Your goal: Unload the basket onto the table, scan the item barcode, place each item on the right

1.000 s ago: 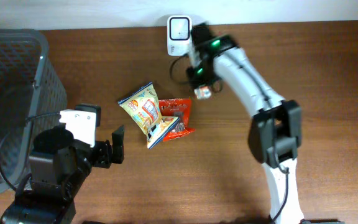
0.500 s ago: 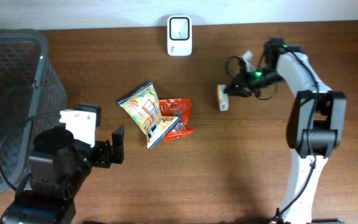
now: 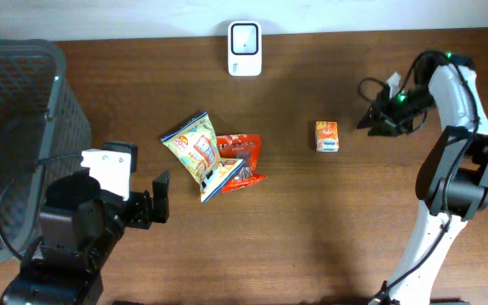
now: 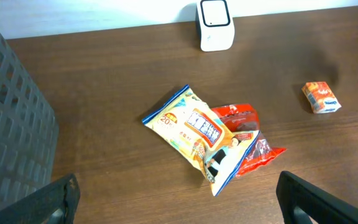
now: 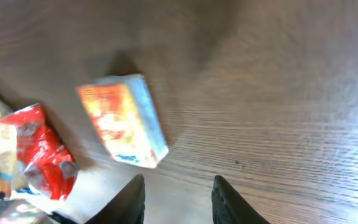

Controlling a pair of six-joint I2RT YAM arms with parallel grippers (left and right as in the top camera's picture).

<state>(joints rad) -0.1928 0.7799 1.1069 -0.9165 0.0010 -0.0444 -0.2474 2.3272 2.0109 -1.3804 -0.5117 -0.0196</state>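
Observation:
I should grab the orange and white box (image 3: 327, 136) by one end with my right gripper, so the rest stays uncovered to scan the barcode.
The item, a small orange and white box (image 3: 327, 136), lies flat on the brown table, right of centre; the left wrist view has this box (image 4: 321, 97) at its right edge. My right gripper (image 3: 369, 119) hovers just right of it, apart from it. In the right wrist view the box (image 5: 123, 121) lies ahead of the right gripper (image 5: 178, 186), whose jaws are parted with only bare table between them. The white scanner (image 3: 245, 48) stands at the table's back edge. My left gripper (image 4: 176, 186) is wide open and empty at the front left.
A yellow snack packet (image 3: 197, 152) lies partly over a red packet (image 3: 242, 161) at mid-table. A grey mesh basket (image 3: 15, 127) fills the left side, beside the left arm. The wood around the scanner is bare.
My right arm swung from the scanner out to the right, carrying the box. The box now lies on the table and the right jaws have parted off it. The left arm has not moved.

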